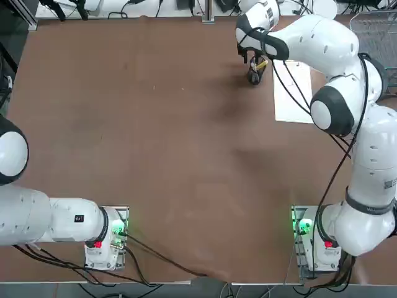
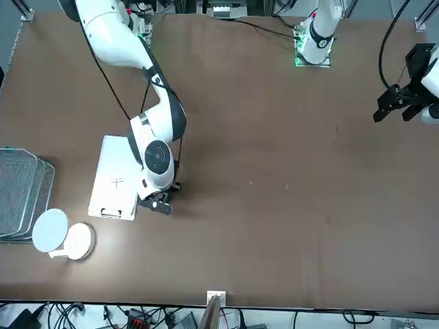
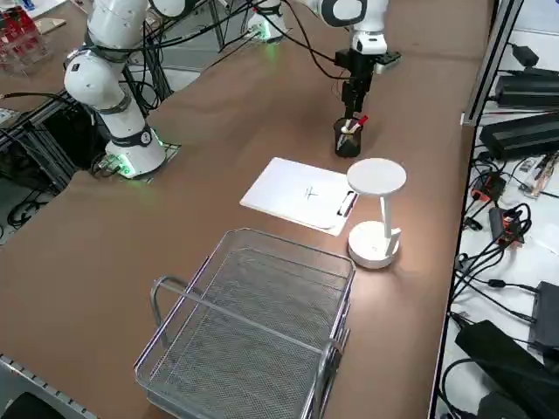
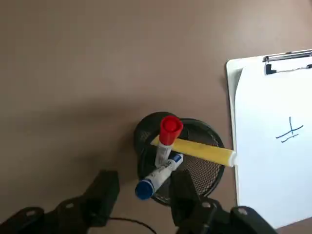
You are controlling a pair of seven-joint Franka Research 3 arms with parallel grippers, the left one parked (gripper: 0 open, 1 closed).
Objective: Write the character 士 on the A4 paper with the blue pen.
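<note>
The blue pen's tip has to stay free to write the character, so I need to grab the pen with my right gripper next by its blue-end with the cap [image 4: 145, 189].
The A4 paper [image 4: 273, 165] lies beside a black mesh pen cup [image 4: 200, 168], its metal clip [image 4: 287, 56] on one short edge and a thin pen mark [image 4: 290, 131] on the sheet. The blue pen [image 4: 161, 176] leans in the cup with the red pen [image 4: 167, 134] and the yellow pen [image 4: 195, 149]. My right gripper [image 4: 144, 184] hovers over the cup, open, its fingers on either side of the blue pen's cap without touching it. From overhead, the gripper [image 1: 253, 63] is above the cup [image 1: 254, 78], left of the paper [image 1: 293, 93].
A white desk lamp [image 3: 376, 209] stands at the paper's clip end. A wire mesh basket [image 3: 253, 332] sits beyond it near the table's right side. The brown table [image 1: 155, 143] stretches wide to the left of the cup.
</note>
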